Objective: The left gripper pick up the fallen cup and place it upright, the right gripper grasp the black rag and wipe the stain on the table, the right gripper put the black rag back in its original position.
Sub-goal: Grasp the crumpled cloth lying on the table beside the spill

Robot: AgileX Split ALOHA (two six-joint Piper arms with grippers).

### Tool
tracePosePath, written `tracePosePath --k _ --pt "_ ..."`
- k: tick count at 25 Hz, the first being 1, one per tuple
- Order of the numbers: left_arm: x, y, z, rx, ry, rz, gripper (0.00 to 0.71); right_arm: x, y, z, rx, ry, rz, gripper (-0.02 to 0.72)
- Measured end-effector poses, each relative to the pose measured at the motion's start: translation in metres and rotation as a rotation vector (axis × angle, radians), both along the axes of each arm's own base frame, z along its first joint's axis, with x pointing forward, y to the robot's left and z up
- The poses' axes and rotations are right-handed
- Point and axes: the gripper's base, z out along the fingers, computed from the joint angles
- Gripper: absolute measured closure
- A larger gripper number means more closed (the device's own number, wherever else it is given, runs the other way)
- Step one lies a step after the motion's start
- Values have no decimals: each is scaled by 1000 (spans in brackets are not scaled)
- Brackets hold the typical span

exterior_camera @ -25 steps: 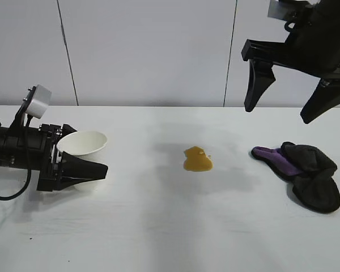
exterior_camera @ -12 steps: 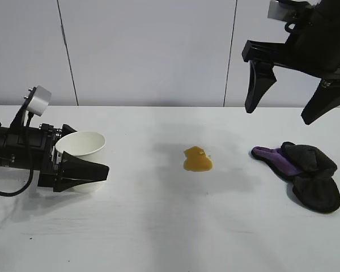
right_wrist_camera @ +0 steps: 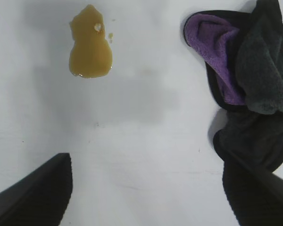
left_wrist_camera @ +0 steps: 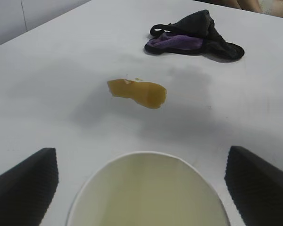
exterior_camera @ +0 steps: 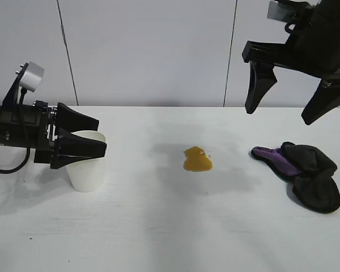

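My right gripper takes hold of the black rag (exterior_camera: pixel 307 170) by its raised fold beside the purple patch next, to wipe the yellowish-brown stain (exterior_camera: pixel 197 160).
The white paper cup (exterior_camera: pixel 88 170) stands upright on the white table (exterior_camera: pixel 158 226) at the left. My left gripper (exterior_camera: pixel 101 136) is open at rim height, one finger on each side of the cup's mouth (left_wrist_camera: pixel 148 197), with a gap at both sides. The yellowish-brown stain (exterior_camera: pixel 197 160) lies mid-table and also shows in the left wrist view (left_wrist_camera: pixel 137 92) and the right wrist view (right_wrist_camera: pixel 89 52). The black rag (exterior_camera: pixel 307 170) with its purple patch (right_wrist_camera: pixel 217 52) lies at the right. My right gripper (exterior_camera: pixel 277 114) is open and empty, high above the table between stain and rag.
A grey panelled wall (exterior_camera: pixel 147 51) runs along the table's far edge. Nothing else stands on the tabletop besides the cup, the stain and the rag.
The cup has gone from tilted in the left gripper to standing upright on the table. The left gripper has let go, opened and risen to rim height. The right arm has not moved.
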Motion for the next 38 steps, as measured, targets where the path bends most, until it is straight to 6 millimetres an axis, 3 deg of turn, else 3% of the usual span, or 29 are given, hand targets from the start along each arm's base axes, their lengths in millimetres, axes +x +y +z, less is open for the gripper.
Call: tracePosePath --k 6,9,17,20,24,27,30,34,38 --pt "1 4 20 -52 116 59 17 0 0 0 -3 2 8 102" --pt "1 4 52 -98 196 111 17 0 0 0 -6 2 15 102" --pt "-13 19 143 9 316 455 16 0 0 0 -9 1 23 102" --pt "-19 17 165 9 369 544 16 0 0 0 -9 1 24 102" --pt "-18 -2 188 70 443 554 16 0 0 0 -9 1 25 102" --pt "-16 -15 200 150 468 598 16 0 0 0 -9 -1 26 102" --pt "-14 -14 207 175 539 704 16 0 0 0 -9 -1 26 102" --pt "-10 -9 198 204 612 797 16 0 0 0 -6 -1 26 102" --pt "-13 -20 195 217 623 778 16 0 0 0 -7 -2 33 102"
